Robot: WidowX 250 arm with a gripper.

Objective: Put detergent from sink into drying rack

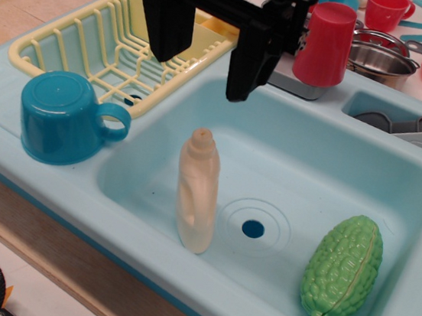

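My gripper takes hold of the bottle by its neck end next, to put the cream-beige bottle into the drying rack.
The detergent is a slim cream-beige bottle standing upright in the left part of the light-blue sink, left of the dark blue drain hole. The pale yellow drying rack lies beyond the sink's left rim and holds a yellow brush in its back corner, partly hidden by my gripper. My black gripper hangs open and empty above the sink's back-left corner, well above the bottle, with one finger over the rack's edge and one over the sink.
A bumpy green gourd lies in the sink's right front. An upside-down blue cup sits on the sink's left ledge. A red cup, a metal bowl and a small side basin lie behind.
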